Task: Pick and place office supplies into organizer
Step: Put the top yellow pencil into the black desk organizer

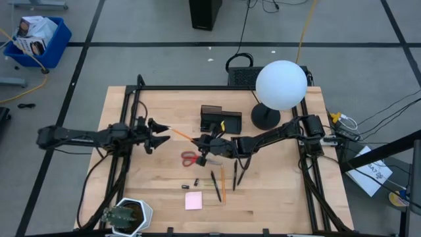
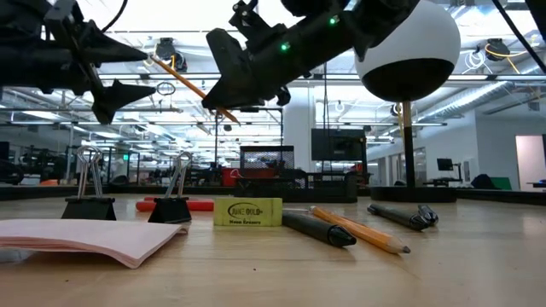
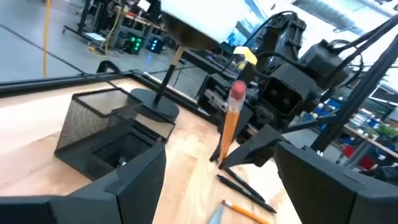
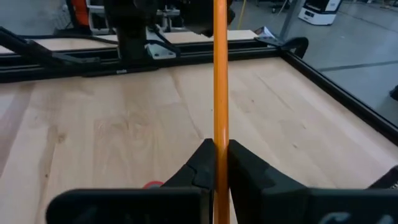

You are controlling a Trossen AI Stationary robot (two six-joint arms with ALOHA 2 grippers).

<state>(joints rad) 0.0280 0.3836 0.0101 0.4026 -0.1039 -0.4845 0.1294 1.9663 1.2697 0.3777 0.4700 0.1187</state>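
My left gripper grabs the orange pencil by its body just below the eraser (image 1: 175, 131) next, to put the pencil into the black mesh organizer (image 1: 220, 119).
An orange pencil (image 1: 183, 134) with a pink eraser end (image 3: 237, 92) hangs in the air between my two arms. My right gripper (image 1: 201, 141) is shut on it above the table's middle. My left gripper (image 1: 164, 130) is open, level with the pencil; its fingers (image 2: 128, 89) stand on either side of the eraser end without touching it. The black mesh organizer (image 1: 220, 119) sits just behind. Red-handled scissors (image 1: 190, 157), pens (image 1: 216, 186), another pencil (image 1: 223, 184), a pink sticky pad (image 1: 193, 200) and binder clips (image 2: 89, 203) lie on the table. My right gripper pinches the orange pencil (image 4: 219, 134) between its two fingers (image 4: 202, 163), near the end away from the eraser. It comes from the table's right. The pencil is lifted clear of the table and slants upward toward my left gripper (image 2: 141, 70).
A lamp with a white globe (image 1: 281, 85) and round black base (image 1: 264, 118) stands at the far right. A potted plant (image 1: 125, 216) is at the near left corner. A yellow eraser (image 2: 247, 211) lies near the clips. Bare wood lies at the table's near right.
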